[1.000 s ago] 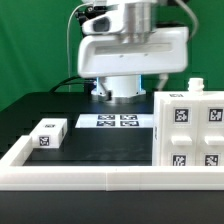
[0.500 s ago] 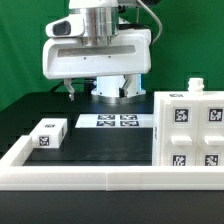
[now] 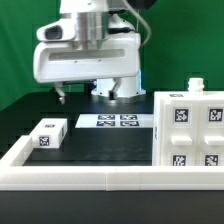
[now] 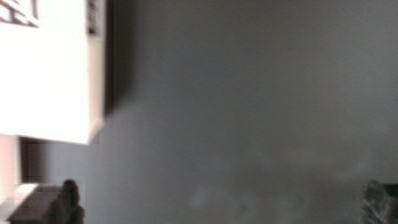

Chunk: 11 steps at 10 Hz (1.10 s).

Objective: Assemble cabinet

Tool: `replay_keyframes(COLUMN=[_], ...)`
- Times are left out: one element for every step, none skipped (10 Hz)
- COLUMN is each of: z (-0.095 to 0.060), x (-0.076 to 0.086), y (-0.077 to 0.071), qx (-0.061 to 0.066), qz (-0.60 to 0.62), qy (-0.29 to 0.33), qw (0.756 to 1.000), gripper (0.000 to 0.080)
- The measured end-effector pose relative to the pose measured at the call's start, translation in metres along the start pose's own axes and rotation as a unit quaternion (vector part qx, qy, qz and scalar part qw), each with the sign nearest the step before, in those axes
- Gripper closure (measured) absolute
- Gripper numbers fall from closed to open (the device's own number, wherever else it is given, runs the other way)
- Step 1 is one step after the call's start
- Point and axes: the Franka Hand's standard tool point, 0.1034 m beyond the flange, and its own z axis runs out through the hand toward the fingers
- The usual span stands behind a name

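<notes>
Next, my gripper grabs the small white tagged block by its long sides to top off the cabinet body.
The large white cabinet body stands at the exterior view's right, with marker tags on its front. A small white tagged block lies at the left on the black table. My gripper hangs above the table behind both, closer to the small block, with its jaws wide apart and nothing between them. In the wrist view the gripper shows two dark fingertips far apart over bare dark table. A white tagged piece lies off to one side, clear of the jaws; I cannot tell which piece it is.
The marker board lies flat at the back middle of the table. A long low white border frame runs along the front and up the left side. The robot's base stands behind the marker board.
My gripper has moved steadily toward the exterior view's left and a little lower. The cabinet body and the small block have not moved.
</notes>
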Motion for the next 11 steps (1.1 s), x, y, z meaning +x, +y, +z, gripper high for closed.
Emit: replay_keyframes(z=[0.006,0.013,0.018,0.022,0.026,0.03,0.033,0.037,0.041,0.044,0.047], x=[-0.009,-0.016,-0.023,-0.027,-0.029,-0.031,-0.032,-0.034,-0.036,-0.039,-0.041], y=[0.013,0.028,0.038,0.045,0.05,0.053,0.058,0.06,0.062,0.064,0.065], qx=[-0.003,-0.009,-0.008,-0.009,-0.012,-0.012,-0.012,-0.013,-0.012,-0.011,-0.01], qz=[-0.007,-0.022,-0.023,-0.018,-0.015,-0.013,-0.014,-0.014,-0.014,-0.014,-0.013], qy=[-0.001,0.001,-0.003,-0.005,-0.004,-0.007,-0.009,-0.012,-0.015,-0.019,-0.022], qw=[1.0,1.0,1.0,1.0,1.0,1.0,1.0,1.0,1.0,1.0,1.0], gripper=[0.0003,0.0003,0.0003,0.0003,0.0003,0.0003,0.0003,0.0003,0.0003,0.0003,0.0003])
